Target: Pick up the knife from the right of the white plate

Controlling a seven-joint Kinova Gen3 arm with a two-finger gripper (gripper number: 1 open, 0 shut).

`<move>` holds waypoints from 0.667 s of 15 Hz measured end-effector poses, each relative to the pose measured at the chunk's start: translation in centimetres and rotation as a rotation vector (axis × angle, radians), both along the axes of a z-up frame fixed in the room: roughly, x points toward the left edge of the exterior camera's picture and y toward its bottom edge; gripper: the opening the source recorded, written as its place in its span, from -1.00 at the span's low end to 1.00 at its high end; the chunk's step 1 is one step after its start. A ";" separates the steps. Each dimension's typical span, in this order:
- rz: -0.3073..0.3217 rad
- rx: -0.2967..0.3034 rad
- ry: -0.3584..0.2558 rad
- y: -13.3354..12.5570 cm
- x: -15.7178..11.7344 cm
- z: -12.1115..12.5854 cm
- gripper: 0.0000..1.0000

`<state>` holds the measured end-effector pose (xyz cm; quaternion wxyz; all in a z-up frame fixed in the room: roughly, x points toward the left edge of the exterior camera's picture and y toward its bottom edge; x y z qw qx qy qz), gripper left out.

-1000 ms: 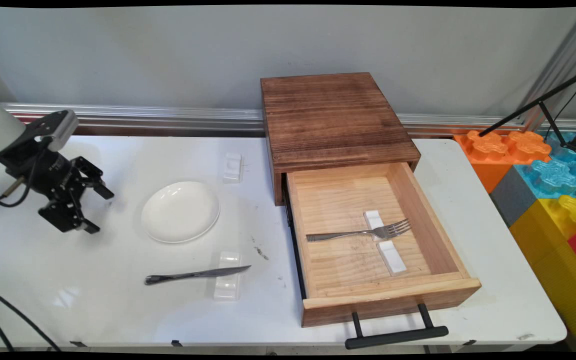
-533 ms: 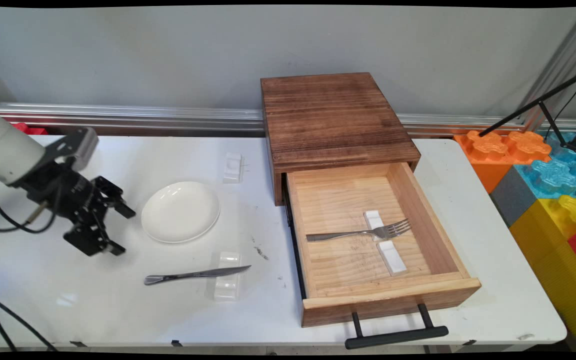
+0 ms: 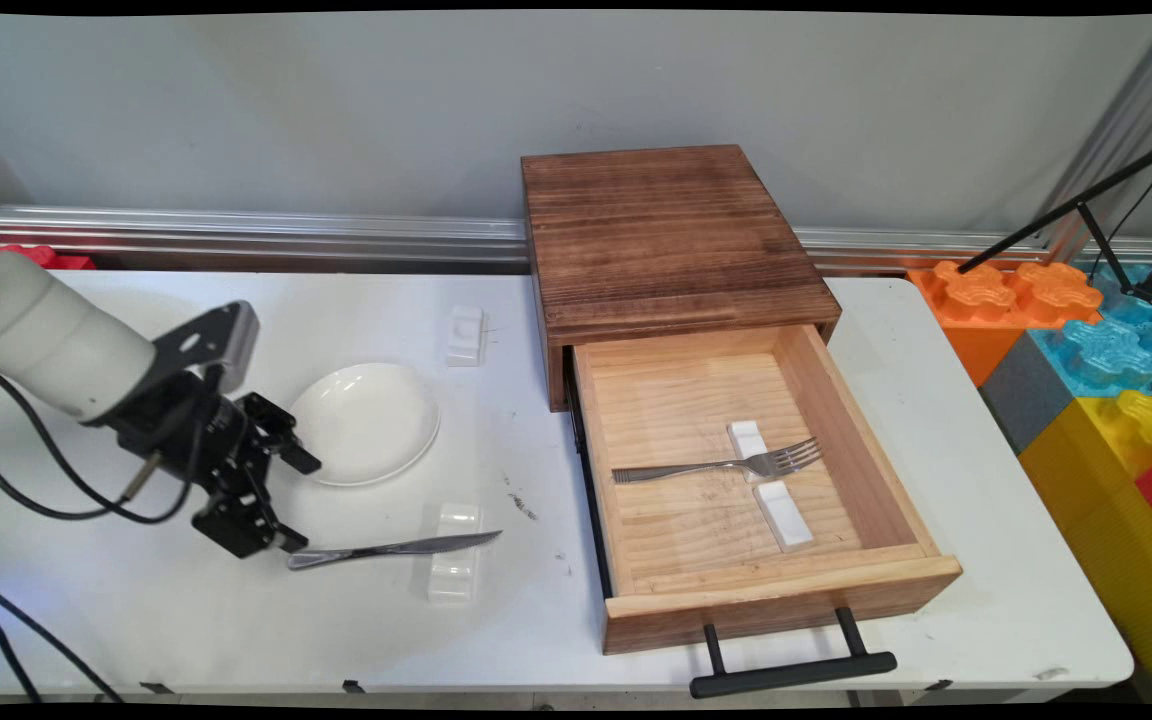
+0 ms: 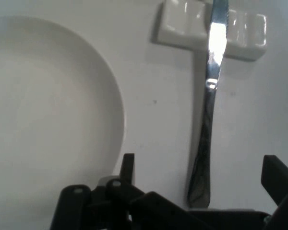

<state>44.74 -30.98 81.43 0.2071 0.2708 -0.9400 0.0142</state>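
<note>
I need to grab the steel knife by its handle close to the blade [image 3: 382, 551] next, so that I can put the knife into the open drawer.
My gripper [image 3: 298, 505] is open, low over the table by the white plate [image 3: 364, 422] and the handle end of a steel knife [image 3: 391, 548]. The knife lies flat with its blade across a white rest [image 3: 454, 565]. In the hand view the gripper [image 4: 201, 175] frames the knife [image 4: 207, 124]: its handle end lies between the two fingers, about midway [image 4: 278, 179]. The plate [image 4: 48, 110] fills the left there and the rest [image 4: 182, 28] sits at the top. Nothing is held.
A dark wooden box [image 3: 671, 235] stands at the back with its pale drawer [image 3: 836, 400] pulled out; inside lie a fork [image 3: 721, 465] and two white rests [image 3: 786, 515]. Another white rest [image 3: 465, 335] sits behind the plate. Coloured foam blocks [image 3: 1086, 370] stand beyond the table's right edge.
The gripper has travelled right and toward the near side, from the table's left part to the knife's handle. Its fingers stayed open. Nothing on the table moved.
</note>
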 end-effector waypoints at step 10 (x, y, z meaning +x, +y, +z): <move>-0.027 0.012 -0.033 -0.8 -4.3 -2.8 1.00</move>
